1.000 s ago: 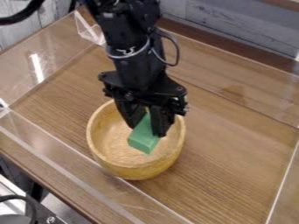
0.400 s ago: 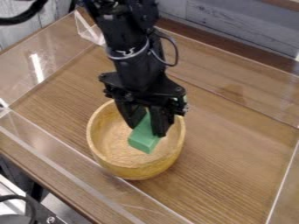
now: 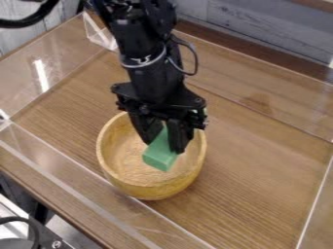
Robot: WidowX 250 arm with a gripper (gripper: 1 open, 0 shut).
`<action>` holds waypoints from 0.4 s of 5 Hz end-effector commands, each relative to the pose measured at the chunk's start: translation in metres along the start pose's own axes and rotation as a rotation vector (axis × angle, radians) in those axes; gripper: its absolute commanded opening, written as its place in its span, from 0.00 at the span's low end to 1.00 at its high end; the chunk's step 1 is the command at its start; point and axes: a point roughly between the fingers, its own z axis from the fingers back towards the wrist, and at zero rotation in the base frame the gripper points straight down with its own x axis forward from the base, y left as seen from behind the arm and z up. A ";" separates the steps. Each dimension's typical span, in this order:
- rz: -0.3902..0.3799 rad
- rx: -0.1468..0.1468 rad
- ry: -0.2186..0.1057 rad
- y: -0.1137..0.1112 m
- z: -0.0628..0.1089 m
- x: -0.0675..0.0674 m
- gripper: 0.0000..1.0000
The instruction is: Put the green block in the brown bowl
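My gripper is ready to open now. The green block (image 3: 160, 156) stands with its lower end inside the bowl's rim, so it would stay in the brown bowl.
A round light-brown wooden bowl, the brown bowl (image 3: 120, 167), sits on the wooden table near the front. The green block (image 3: 160, 156) stands tilted inside it, lower end in the bowl's hollow. My black gripper (image 3: 163, 139) reaches down into the bowl from above, and its two fingers are shut on the block's upper part. The arm hides the back of the bowl's rim.
Clear plastic walls (image 3: 53, 68) ring the wooden tabletop (image 3: 254, 117) on all sides. A cable (image 3: 97, 34) hangs behind the arm at the back. A grey wood-look plank surface (image 3: 260, 24) lies beyond the far wall.
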 end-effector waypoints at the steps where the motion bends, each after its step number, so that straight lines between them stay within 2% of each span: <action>1: -0.011 -0.004 -0.049 0.000 0.010 0.013 0.00; 2: -0.011 -0.007 -0.050 0.001 0.010 0.016 1.00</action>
